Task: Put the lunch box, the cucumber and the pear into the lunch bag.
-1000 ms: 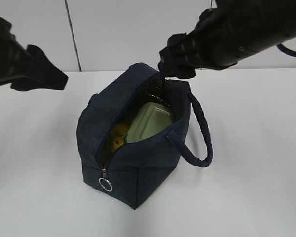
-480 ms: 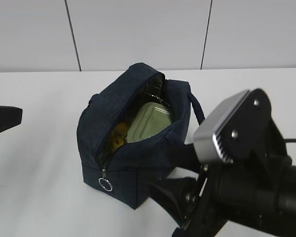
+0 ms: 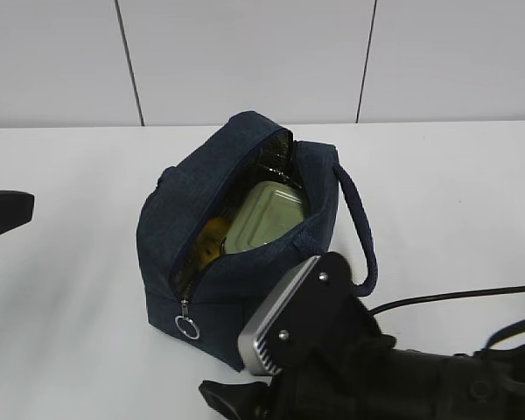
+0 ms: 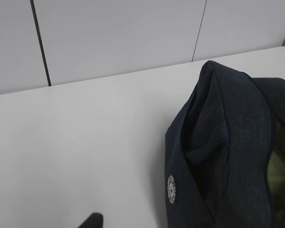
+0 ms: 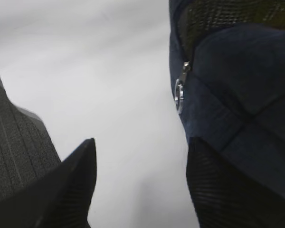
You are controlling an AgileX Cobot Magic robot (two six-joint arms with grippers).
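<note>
Next, the right gripper takes hold of the zipper by its metal ring pull (image 3: 188,327) (image 5: 179,96) to zip the lunch bag closed over the packed food.
The navy lunch bag (image 3: 192,201) stands open mid-table. Inside it the lunch box (image 3: 267,214) shows its sage-green lid, and the yellow pear (image 3: 212,241) lies beside it to the left. A dark glossy shape (image 3: 275,164) at the far end of the opening may be the cucumber; I cannot tell. My right gripper (image 5: 142,145) is open and empty, low over the table just in front of the bag (image 5: 237,85), close to its ring pull (image 5: 179,95). My left gripper (image 3: 4,214) is at the left edge, away from the bag (image 4: 218,142); only one fingertip (image 4: 92,221) shows in its wrist view.
The white table (image 3: 455,175) runs back to a pale panelled wall (image 3: 245,52). The bag's loop handle (image 3: 359,227) hangs out to the right. My right arm and its silver camera mount (image 3: 280,324) fill the lower right of the exterior view, with a cable (image 3: 455,297) trailing right.
My right arm has swung from above the bag's far end down to the near side, then settled lower and further left. My left arm has dropped to the left edge.
</note>
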